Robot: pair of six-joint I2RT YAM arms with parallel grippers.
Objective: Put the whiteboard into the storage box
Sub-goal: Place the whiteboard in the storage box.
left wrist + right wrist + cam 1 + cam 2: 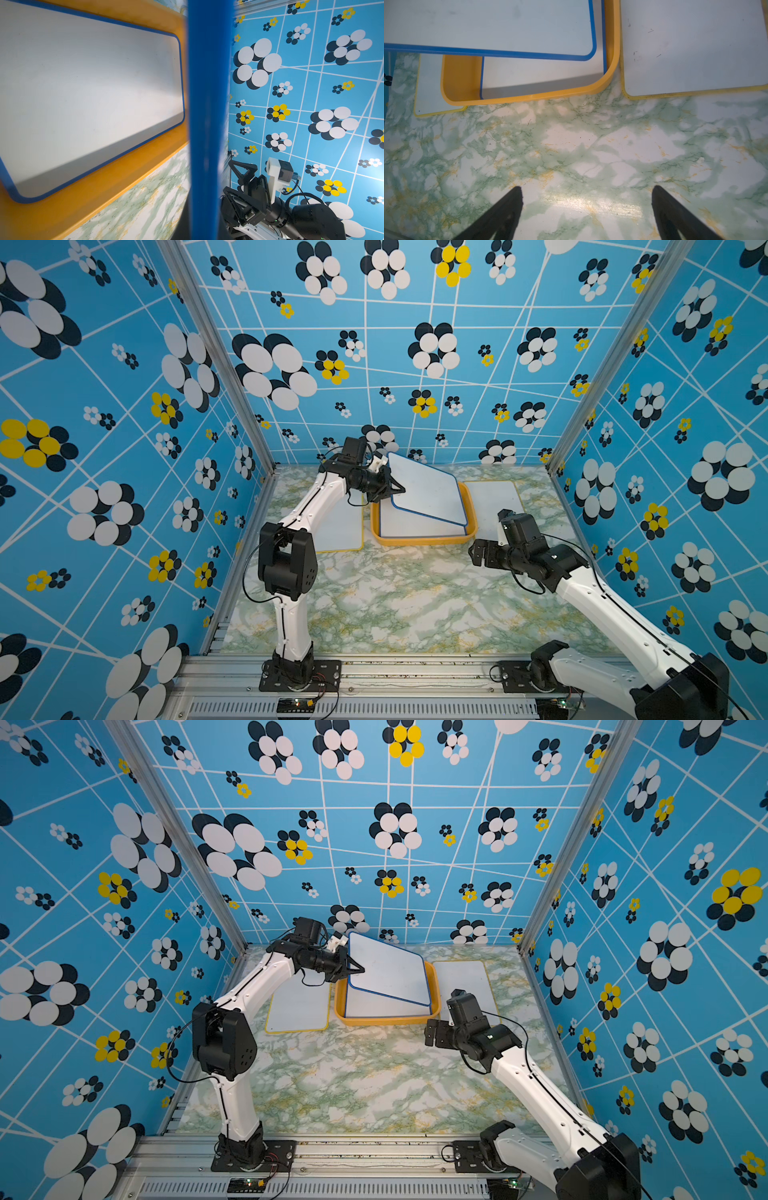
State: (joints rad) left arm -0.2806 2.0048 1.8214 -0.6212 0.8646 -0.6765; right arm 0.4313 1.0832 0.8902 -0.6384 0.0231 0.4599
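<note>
My left gripper keeps hold of the whiteboard for now, until its raised edge [390,462] [210,116] comes down inside the storage box: that edge hangs high above the flat whiteboard.
A blue-rimmed whiteboard [428,489] [388,969] hangs tilted over the orange-yellow storage box [419,540] [386,1020]. Its left edge is raised and its right corner dips down by the box's right wall. My left gripper [399,489] [359,969] is shut on that raised left edge, which shows as a blue bar [207,104] in the left wrist view. A second blue-rimmed whiteboard [93,93] [539,72] lies flat inside the box. My right gripper [478,556] [432,1036] [586,191] stands open and empty over the table, by the box's front right corner.
Two yellow-rimmed whiteboards lie flat on the marble table, one left of the box [340,531] [429,83] and one right of it [492,502] [695,45]. Patterned blue walls close in the back and both sides.
</note>
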